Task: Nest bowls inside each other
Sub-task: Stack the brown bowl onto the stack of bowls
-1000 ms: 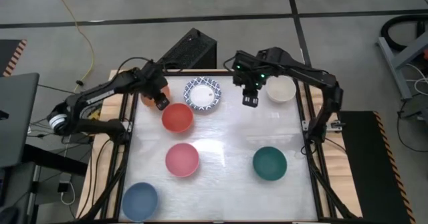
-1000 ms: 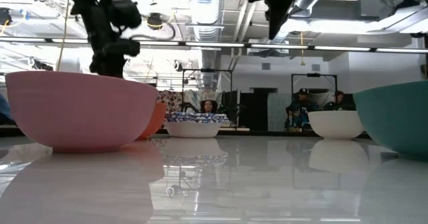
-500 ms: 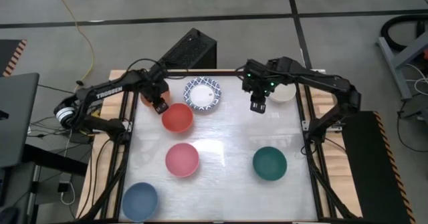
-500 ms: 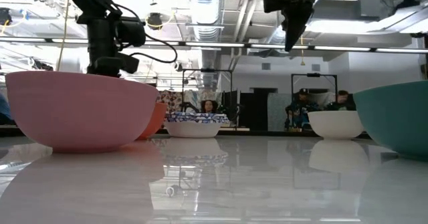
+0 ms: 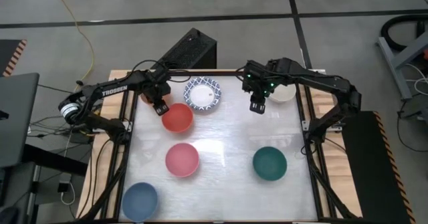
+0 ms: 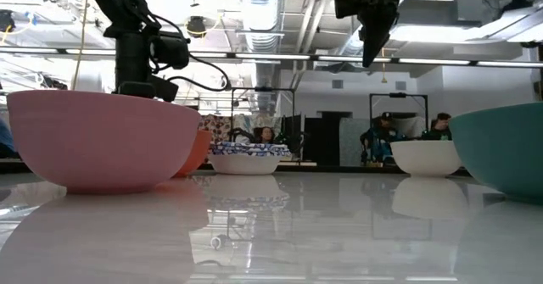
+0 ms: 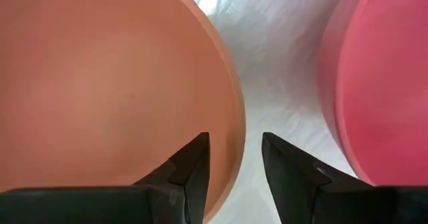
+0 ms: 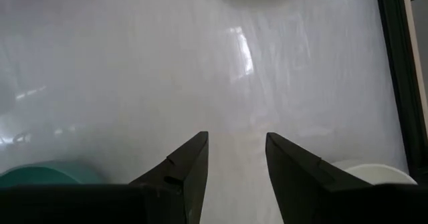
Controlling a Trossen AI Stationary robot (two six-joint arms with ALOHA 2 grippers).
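Observation:
The orange bowl next needs to be picked up by its rim with my left gripper, so that it can nest inside the blue-patterned bowl.
My left gripper is open at the table's far left, pointing down. One finger stands inside the orange bowl and the other outside its rim; I cannot tell whether either touches it. The red bowl sits just beside it. My right gripper hangs open above bare table, next to the cream bowl. The blue-patterned bowl, the pink, dark green and blue bowls each rest apart, upright on their bases.
The table's frame rails run along both sides. A black box lies beyond the far edge. Bare tabletop lies between the bowls in the middle. In the low view the pink bowl hides the left fingertips.
My left gripper has sunk toward the orange bowl and tipped more steeply downward. My right gripper came down and shifted toward the table's right edge, then stopped. No bowl has moved.

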